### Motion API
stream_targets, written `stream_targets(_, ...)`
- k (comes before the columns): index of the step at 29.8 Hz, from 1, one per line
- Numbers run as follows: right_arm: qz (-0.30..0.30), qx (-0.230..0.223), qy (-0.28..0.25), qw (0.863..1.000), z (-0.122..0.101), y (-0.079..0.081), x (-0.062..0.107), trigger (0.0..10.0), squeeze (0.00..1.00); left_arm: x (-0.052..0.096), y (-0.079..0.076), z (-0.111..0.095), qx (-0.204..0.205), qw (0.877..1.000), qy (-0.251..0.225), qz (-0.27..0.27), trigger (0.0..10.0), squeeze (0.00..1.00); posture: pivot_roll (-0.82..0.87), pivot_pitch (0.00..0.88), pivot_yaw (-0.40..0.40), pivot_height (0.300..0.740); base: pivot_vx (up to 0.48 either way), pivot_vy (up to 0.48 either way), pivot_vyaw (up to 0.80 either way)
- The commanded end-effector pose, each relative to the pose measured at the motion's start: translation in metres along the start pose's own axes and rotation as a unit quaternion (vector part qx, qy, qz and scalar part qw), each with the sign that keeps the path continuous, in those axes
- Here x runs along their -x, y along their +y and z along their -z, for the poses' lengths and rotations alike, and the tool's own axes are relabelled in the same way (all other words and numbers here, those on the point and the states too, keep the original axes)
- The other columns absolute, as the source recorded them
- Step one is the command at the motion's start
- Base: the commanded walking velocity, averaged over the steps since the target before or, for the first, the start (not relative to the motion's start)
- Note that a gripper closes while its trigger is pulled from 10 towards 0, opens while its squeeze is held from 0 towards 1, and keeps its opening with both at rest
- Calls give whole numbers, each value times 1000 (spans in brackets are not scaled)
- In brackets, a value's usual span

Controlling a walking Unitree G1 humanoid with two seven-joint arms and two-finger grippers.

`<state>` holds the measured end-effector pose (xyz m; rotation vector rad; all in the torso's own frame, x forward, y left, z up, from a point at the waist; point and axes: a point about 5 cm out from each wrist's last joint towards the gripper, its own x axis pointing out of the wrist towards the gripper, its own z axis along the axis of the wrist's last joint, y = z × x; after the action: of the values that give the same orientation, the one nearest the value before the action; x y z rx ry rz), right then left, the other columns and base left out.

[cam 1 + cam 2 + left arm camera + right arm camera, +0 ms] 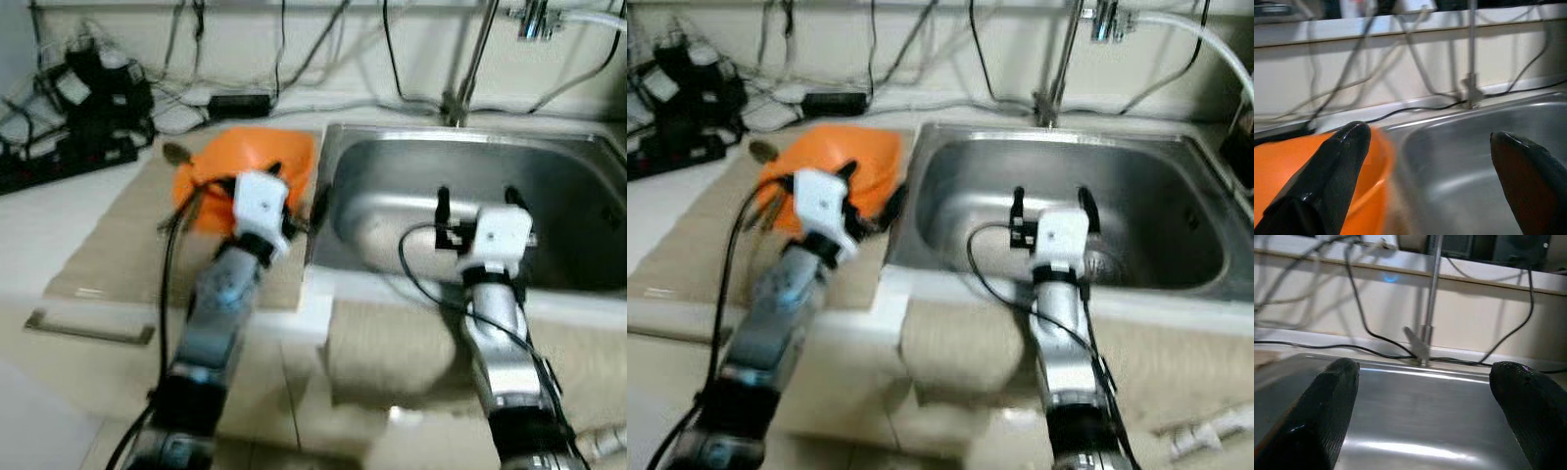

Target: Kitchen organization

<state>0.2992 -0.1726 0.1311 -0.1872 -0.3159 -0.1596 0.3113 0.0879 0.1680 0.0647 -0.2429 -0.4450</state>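
Observation:
The bowl's body is far wider than my open fingers. My left gripper will therefore grab the bowl next by its thin rim beside the sink.
An orange bowl (245, 152) sits on a beige mat (127, 235) on the counter, just left of a steel sink (549, 196). My left gripper (297, 188) hovers at the bowl's right edge, beside the sink rim, and it is open. In the left wrist view one finger (1342, 166) is over the bowl (1283, 161) and the other over the sink basin (1464, 161). My right gripper (476, 192) is open above the sink's front part, holding nothing. The right wrist view looks across the basin to the faucet (1432, 293).
A tall faucet (470, 69) rises behind the sink. Black cables and power gear (88, 108) crowd the back left of the counter. A beige cloth (392, 352) hangs over the counter front below the sink. A drawer handle (88, 328) shows at lower left.

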Motion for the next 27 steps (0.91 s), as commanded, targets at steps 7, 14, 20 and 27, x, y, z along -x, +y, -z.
stream_targets(7,-1,9,16,1000,7,1,4,10000,0,0,12,-8,-13,1000,-7,-22,10000,0,-28,0,57,740,0,0,0)
stream_targets(14,-6,1,18,1000,6,3,3,10000,0,-2,20,-7,-20,999,11,-45,10000,0,-20,0,54,740,0,0,0)
stream_targets(20,-12,-11,14,1000,0,7,-1,10000,0,-9,31,-14,-57,997,30,-38,10000,0,-13,0,57,740,0,0,0)
stream_targets(27,-26,-33,18,999,-4,14,-3,10000,0,-20,37,-34,-90,995,36,10,10000,0,-3,0,58,740,0,0,0)
